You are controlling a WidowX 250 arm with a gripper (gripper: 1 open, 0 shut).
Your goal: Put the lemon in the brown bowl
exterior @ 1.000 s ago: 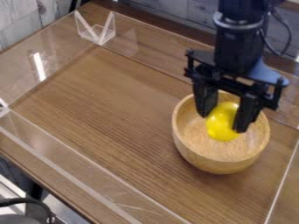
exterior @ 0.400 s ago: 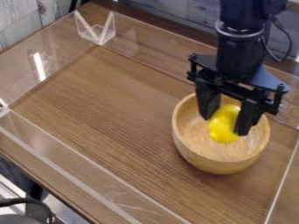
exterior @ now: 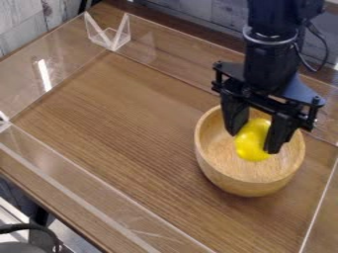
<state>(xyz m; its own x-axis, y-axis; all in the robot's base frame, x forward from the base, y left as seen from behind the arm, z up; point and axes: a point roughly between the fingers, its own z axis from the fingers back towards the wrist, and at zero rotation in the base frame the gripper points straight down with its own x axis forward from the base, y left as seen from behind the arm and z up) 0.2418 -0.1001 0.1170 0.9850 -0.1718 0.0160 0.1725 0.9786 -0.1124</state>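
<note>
My gripper should open now. The yellow lemon is hanging low between its fingers, inside the rim of the brown bowl.
The brown bowl [exterior: 231,170] is a round light wooden bowl at the right of the wooden table. Directly over its inside hangs my black gripper [exterior: 256,135], pointing straight down. Its fingers [exterior: 278,133] are shut on the lemon [exterior: 250,143], a small bright yellow fruit held between them just above the bowl's bottom. The fingers hide part of the lemon's sides.
A clear acrylic wall [exterior: 53,59] rims the wooden table [exterior: 119,128] at the left, back and front. A small clear plastic stand [exterior: 109,33] sits at the far back left. The table's right edge [exterior: 325,178] lies close to the right of the bowl.
The gripper with the lemon has shifted very slightly to the right over the bowl; otherwise nothing has changed.
</note>
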